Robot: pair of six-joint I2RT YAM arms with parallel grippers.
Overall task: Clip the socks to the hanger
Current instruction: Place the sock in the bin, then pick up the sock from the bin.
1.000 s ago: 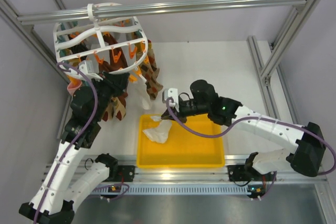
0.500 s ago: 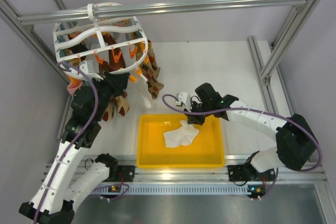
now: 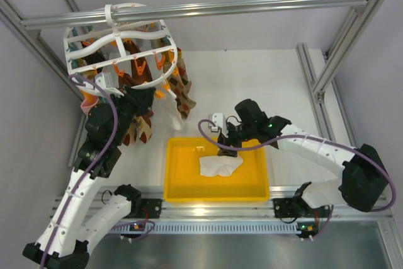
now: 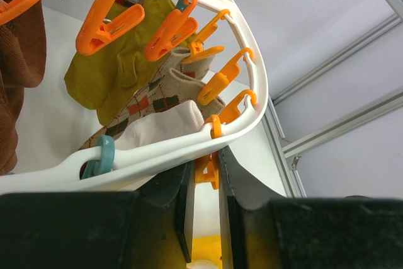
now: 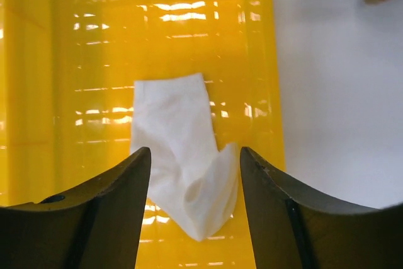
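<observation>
I should next grab the crumpled sock just below its straight cuff edge with my right gripper, so the cuff stays free for the orange clip.
The white lattice hanger hangs from the top bar at the back left, ringed with orange and teal clips. My left gripper is under its rim, shut on an orange clip. One cream sock hangs from the hanger near that clip. The other sock lies crumpled in the yellow tray. Just above it hovers my right gripper, open, with the sock's lower fold showing between its fingers.
Brown-orange patterned socks and a mustard sock hang from other clips. A pink sock shows at the hanger's left. Aluminium frame bars cross the back, and a post stands at the right.
My right gripper carried the sock from the tray's left end toward its middle, then opened and let it go. The sock now lies flat in the tray. The left arm has not moved.
</observation>
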